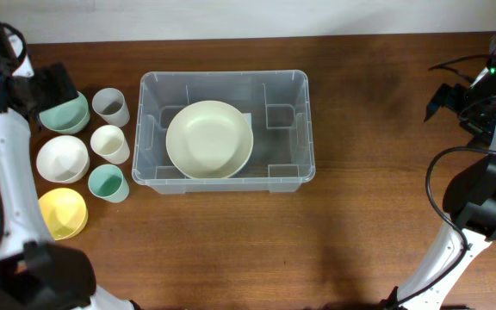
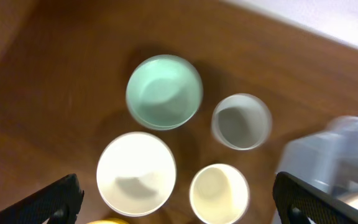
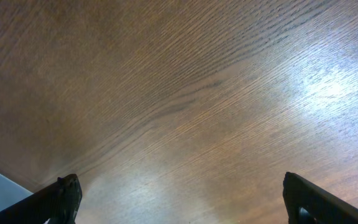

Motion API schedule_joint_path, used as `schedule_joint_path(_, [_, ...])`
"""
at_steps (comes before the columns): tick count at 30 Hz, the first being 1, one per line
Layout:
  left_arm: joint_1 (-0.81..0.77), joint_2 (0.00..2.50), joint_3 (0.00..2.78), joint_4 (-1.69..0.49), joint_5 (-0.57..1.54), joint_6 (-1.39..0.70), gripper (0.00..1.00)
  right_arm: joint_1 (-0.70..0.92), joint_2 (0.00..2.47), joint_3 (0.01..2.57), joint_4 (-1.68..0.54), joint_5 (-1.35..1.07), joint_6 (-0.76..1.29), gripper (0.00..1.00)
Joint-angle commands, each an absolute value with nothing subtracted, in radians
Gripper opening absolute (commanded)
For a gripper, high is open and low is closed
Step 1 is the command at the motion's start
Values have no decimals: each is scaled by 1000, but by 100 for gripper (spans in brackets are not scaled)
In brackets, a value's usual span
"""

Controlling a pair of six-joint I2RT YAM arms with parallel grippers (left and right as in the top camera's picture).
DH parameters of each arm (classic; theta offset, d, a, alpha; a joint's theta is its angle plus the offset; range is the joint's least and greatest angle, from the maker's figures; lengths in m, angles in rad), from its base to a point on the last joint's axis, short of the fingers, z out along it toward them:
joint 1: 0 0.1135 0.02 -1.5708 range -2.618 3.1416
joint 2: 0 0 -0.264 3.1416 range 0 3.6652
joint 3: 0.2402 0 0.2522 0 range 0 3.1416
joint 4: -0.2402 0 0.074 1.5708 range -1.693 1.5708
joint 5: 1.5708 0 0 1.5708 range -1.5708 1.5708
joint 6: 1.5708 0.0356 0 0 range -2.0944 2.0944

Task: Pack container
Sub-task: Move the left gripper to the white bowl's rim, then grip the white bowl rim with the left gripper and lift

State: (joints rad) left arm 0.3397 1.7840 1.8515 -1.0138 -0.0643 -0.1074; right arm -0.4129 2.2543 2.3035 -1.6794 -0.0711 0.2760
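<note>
The left gripper grips the white bowl (image 1: 62,158) next by the side of its rim away from the container, leaving the bowl's base free to go inside upright.
The container (image 1: 225,129) is a large clear bin in the middle of the table, and a pale cream-green dish (image 1: 209,139) lies inside it. To its left stand a mint bowl (image 1: 65,114), grey cup (image 1: 110,106), cream cup (image 1: 110,143), white bowl (image 1: 62,158), teal cup (image 1: 108,182) and yellow bowl (image 1: 63,212). My left gripper (image 1: 56,89) hovers open and empty above this group. Its wrist view shows the mint bowl (image 2: 164,91), grey cup (image 2: 241,121), white bowl (image 2: 136,173), cream cup (image 2: 219,193) and a container corner (image 2: 337,146). My right gripper (image 1: 444,100) hangs open at the far right.
In the right wrist view only bare wooden tabletop (image 3: 185,93) lies under the open right gripper (image 3: 188,202), with its black fingertips (image 3: 64,198) at the bottom corners. The left gripper (image 2: 179,205) is high above the dishes. The table's far edge runs behind the bin.
</note>
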Motion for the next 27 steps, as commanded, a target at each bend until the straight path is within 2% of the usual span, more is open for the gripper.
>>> schedule_joint_path(1, [424,1865,1866,-1031,-75,-194,100,-419,2215,2300,-1679,-67,270,99])
schedule_joint_path(8, [529,2030,1866,-1097,-64,-195,100,-419,2215,2300,-1679,-67,270,99])
schedule_joint_path(27, [534,2264,1865,-1193,-68,-187,99,-419,2215,2300,-1679,-67,270,99])
